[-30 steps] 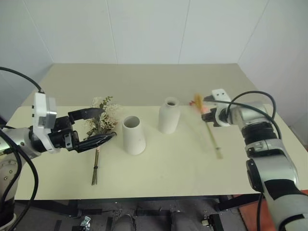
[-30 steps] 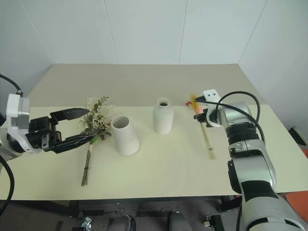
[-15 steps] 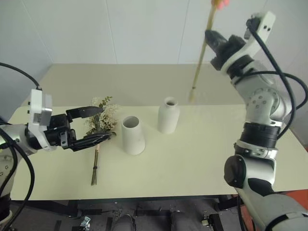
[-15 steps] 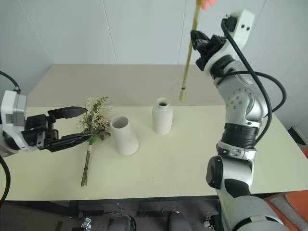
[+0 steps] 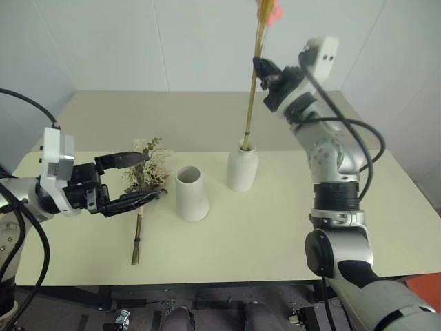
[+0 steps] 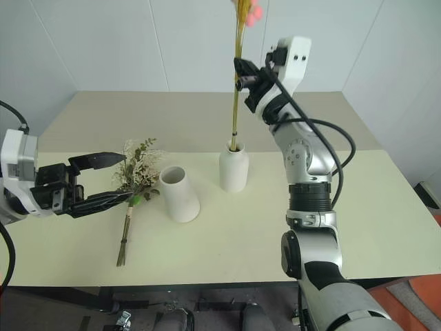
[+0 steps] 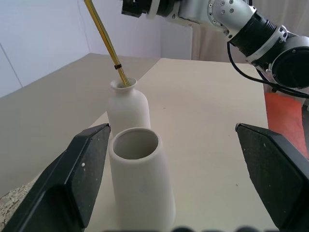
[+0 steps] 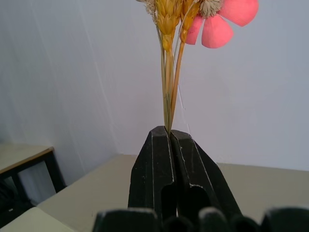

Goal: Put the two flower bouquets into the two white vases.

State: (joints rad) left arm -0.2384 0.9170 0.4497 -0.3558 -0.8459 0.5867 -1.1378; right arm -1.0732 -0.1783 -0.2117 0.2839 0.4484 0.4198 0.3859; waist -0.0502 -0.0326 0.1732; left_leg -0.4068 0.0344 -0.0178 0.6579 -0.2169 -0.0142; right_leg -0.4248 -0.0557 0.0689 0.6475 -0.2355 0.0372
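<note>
My left gripper grabs the bushy bouquet [image 5: 146,172] next by its bundled stems just below the dried blossoms and leaves, since they fan out loosely at its head.
My right gripper [image 5: 262,69] is raised high above the table, shut on the slim wheat bouquet [image 5: 251,103], which hangs upright. Pink blossoms [image 8: 224,19] top it, and its stem ends [image 7: 123,81] dip into the narrow mouth of the bottle-shaped white vase [image 5: 242,169]. The cone-shaped white vase [image 5: 191,194] stands just left of it, its mouth bare. The bushy bouquet [image 5: 146,172] lies on the table further left, stems toward the front edge. My left gripper [image 5: 155,175] hovers open at the bushy bouquet's head, and its fingers [image 7: 72,183] point at the cone vase [image 7: 142,183].
The cream table [image 5: 275,234] stretches wide to the right of the vases, and a grey-beige surface lies behind them. Its front edge runs just below the bushy bouquet's stem ends. White walls close in the back and both sides.
My right arm has raised the wheat bouquet higher above the table at the right, turned it upright and carried it left until its stem ends met the bottle vase's mouth. The left gripper stayed put.
</note>
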